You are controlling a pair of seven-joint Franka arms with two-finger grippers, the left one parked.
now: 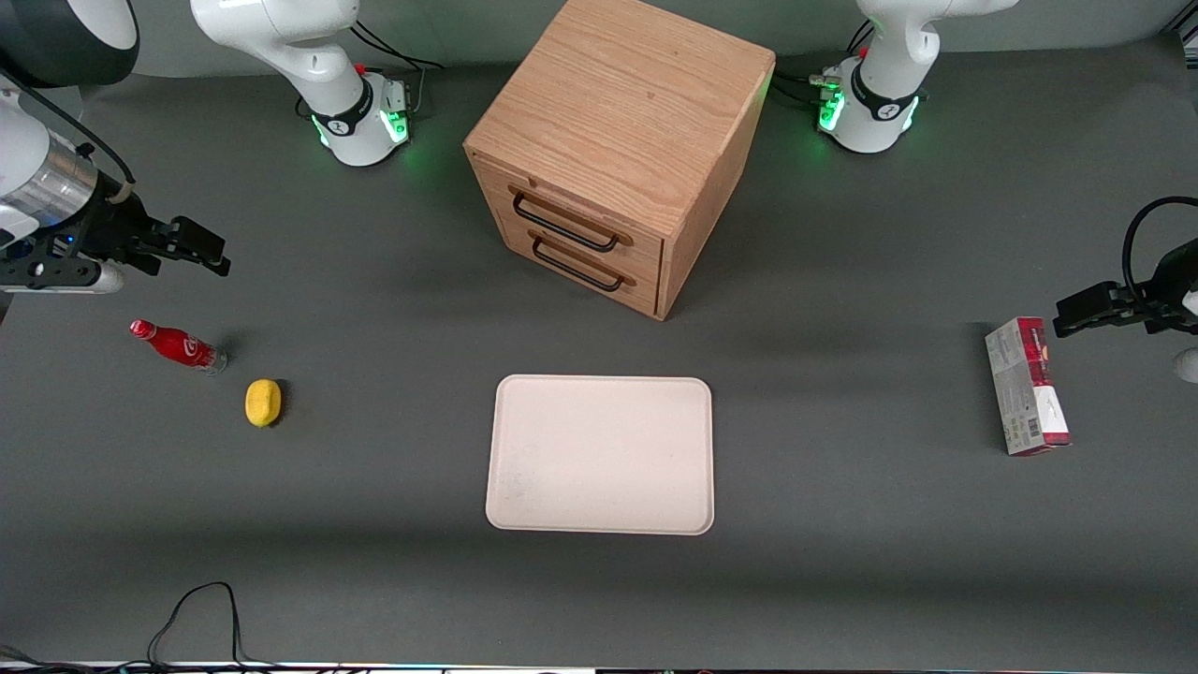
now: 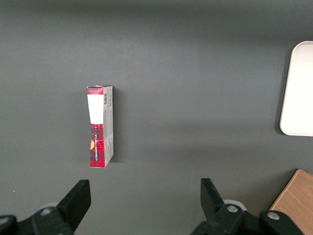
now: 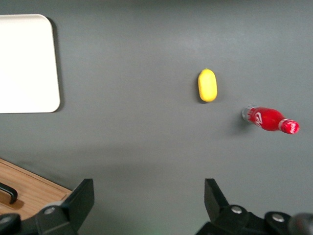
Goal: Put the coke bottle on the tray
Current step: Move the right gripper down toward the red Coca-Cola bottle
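Note:
My gripper grabs the bottle by its red end with the cap (image 1: 146, 330) next, to set the coke bottle on the tray (image 1: 601, 454).
The coke bottle (image 1: 178, 345) lies on its side on the grey table toward the working arm's end, small, red, with a white logo and red cap; it also shows in the right wrist view (image 3: 270, 119). The cream tray (image 1: 601, 454) lies flat mid-table, in front of the wooden drawer cabinet, and its corner shows in the right wrist view (image 3: 27, 63). My gripper (image 1: 201, 245) hovers open and empty above the table, farther from the front camera than the bottle; its spread fingers (image 3: 78, 200) frame bare table.
A yellow lemon-like object (image 1: 263, 402) lies beside the bottle, nearer the front camera. A wooden two-drawer cabinet (image 1: 618, 150) stands mid-table. A red-and-grey carton (image 1: 1027, 386) lies toward the parked arm's end. A black cable (image 1: 201, 618) loops at the table's front edge.

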